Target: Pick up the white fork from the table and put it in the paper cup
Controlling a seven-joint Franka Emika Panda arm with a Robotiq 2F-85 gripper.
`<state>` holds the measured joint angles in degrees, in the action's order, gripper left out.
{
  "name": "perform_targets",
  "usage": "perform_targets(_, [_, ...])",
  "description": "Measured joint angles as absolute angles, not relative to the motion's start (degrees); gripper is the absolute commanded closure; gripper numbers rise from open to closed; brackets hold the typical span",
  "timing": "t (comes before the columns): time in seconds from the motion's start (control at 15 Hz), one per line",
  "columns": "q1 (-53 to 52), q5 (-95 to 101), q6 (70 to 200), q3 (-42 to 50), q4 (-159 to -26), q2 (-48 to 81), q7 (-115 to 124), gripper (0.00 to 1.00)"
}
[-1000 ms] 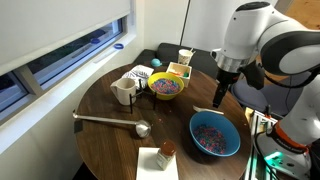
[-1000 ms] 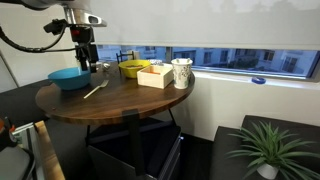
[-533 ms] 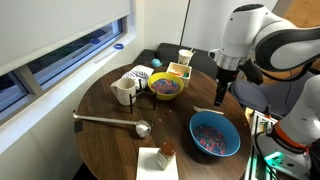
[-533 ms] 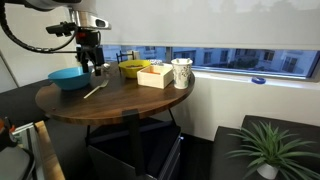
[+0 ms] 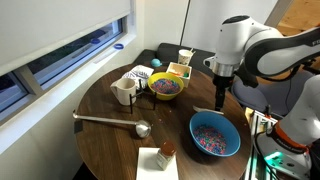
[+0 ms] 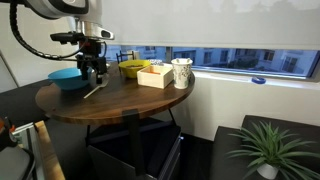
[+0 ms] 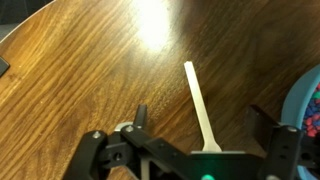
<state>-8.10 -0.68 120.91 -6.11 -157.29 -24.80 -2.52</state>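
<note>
My open fingers are above the white fork (image 5: 206, 110). My gripper needs to go lower before it closes on the fork.
The white fork (image 7: 200, 105) lies flat on the dark wooden table (image 7: 90, 70); its handle points away and its head end runs under my wrist. My gripper (image 7: 203, 125) is open, with one finger on each side of the fork, not touching it. In both exterior views the gripper (image 5: 221, 97) (image 6: 93, 76) hangs just above the fork (image 5: 206, 110) (image 6: 95, 90), next to the blue bowl. The paper cup (image 5: 185, 56) stands at the far table edge, behind the pale wooden box.
A blue bowl (image 5: 215, 134) of sprinkles sits close beside the fork and shows at the wrist view's right edge (image 7: 310, 100). A yellow bowl (image 5: 166, 87), pale wooden box (image 5: 178, 71), cream mug (image 5: 124, 91), long metal ladle (image 5: 110, 121) and a small jar on a napkin (image 5: 165, 151) are also on the table.
My gripper has come down closer to the table and the fork, staying open. The fork and other objects have not moved.
</note>
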Motion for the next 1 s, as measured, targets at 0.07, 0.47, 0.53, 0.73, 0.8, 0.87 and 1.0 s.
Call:
perform_targets(0.07, [-8.1,-0.6,121.4,-6.2,-157.3,-24.1,-2.5,0.11])
perform_targets(0.47, [-8.1,-0.5,125.3,-6.4,-157.3,-20.5,-2.4,0.26])
perform_targets(0.53, [-8.1,-0.5,126.0,-6.6,-157.3,-20.0,-2.3,0.31])
perform_targets(0.73, [-8.1,-0.5,127.8,-7.2,-157.3,-18.9,-2.0,0.60])
perform_targets(0.8, [-8.2,-0.5,128.4,-7.4,-157.3,-18.6,-1.9,0.63])
perform_targets(0.87, [-8.3,-0.5,128.8,-7.6,-157.3,-18.5,-1.8,0.72])
perform_targets(1.0, [-8.4,-0.5,129.1,-8.1,-157.2,-18.3,-1.5,0.88])
